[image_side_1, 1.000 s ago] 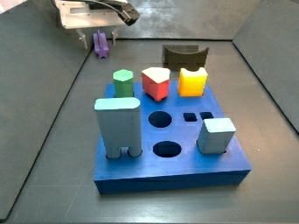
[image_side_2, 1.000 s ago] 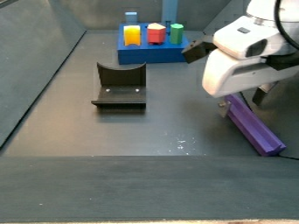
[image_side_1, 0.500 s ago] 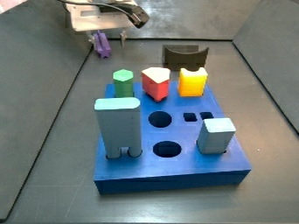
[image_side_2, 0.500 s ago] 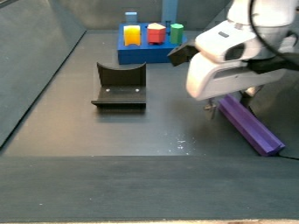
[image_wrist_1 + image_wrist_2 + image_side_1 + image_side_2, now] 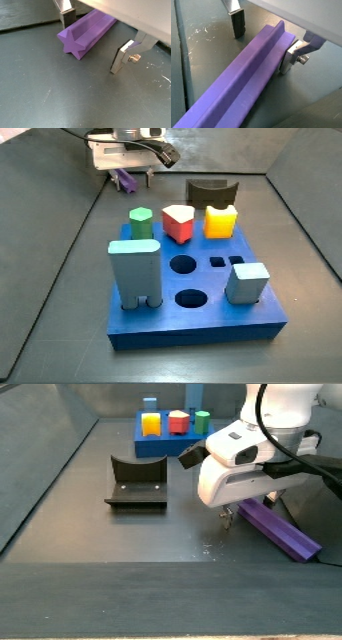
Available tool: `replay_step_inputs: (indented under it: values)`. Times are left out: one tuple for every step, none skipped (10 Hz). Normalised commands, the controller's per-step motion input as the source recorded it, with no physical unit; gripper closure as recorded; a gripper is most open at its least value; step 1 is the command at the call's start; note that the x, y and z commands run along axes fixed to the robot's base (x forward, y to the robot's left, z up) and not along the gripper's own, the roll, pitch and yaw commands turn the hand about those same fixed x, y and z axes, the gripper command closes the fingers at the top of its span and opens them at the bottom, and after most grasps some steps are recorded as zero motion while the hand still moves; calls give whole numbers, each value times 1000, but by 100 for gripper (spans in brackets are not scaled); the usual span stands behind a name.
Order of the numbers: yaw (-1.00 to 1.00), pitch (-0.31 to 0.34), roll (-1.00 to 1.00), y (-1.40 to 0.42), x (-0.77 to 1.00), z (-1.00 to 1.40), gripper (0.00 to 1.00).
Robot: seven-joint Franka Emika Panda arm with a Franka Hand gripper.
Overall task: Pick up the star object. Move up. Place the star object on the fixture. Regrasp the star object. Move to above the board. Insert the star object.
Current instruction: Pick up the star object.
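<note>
My gripper is to hold the star object by its long ridged sides next. Then it will lift the star object and put it on the fixture (image 5: pixel 211 194).
The star object (image 5: pixel 85 33) is a long purple ridged prism lying flat on the dark floor, and both wrist views show it running between my fingers (image 5: pixel 238 24). My gripper (image 5: pixel 93 35) is open and straddles one end of it, with one silver finger (image 5: pixel 123 56) on each side. In a wrist view one finger (image 5: pixel 288 59) stands close against the prism's side while the other is a gap away. In a side view the gripper (image 5: pixel 130 166) hangs low over the star object (image 5: pixel 124 180), far behind the blue board (image 5: pixel 201 324). The dark fixture (image 5: pixel 136 484) stands apart from it.
The board carries a green hexagonal peg (image 5: pixel 140 223), a red peg (image 5: pixel 178 223), a yellow notched block (image 5: pixel 221 221), a tall pale teal block (image 5: pixel 134 273) and a small pale block (image 5: pixel 247 283). Grey walls (image 5: pixel 54 188) close in the floor near the star object.
The gripper has come down and sideways along the star object, so its fingers now stand on either side of it. The star object itself has shifted and turned a little.
</note>
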Motion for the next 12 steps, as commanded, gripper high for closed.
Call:
replay_step_inputs:
  values:
    - [734, -184, -43, -77, -194, -537, 0]
    - [709, -260, -116, -23, -217, -426, 0]
    - [600, -291, -144, 0, -291, -343, 0]
    - [514, -306, -141, 0, -346, -317, 0]
    - [406, -339, -99, 0, -423, -320, 0]
    - [363, -339, -79, 0, -471, -306, 0]
    - [329, -361, -56, -6, -471, -263, 0]
    - [71, -274, -216, 0, -117, -351, 0]
    - [31, -220, -154, 0, -83, -277, 0]
    - [0, -17, 0, 0, 0, 0, 0]
    - [0, 0, 0, 0, 0, 0, 100]
    - [0, 0, 0, 0, 0, 0, 100]
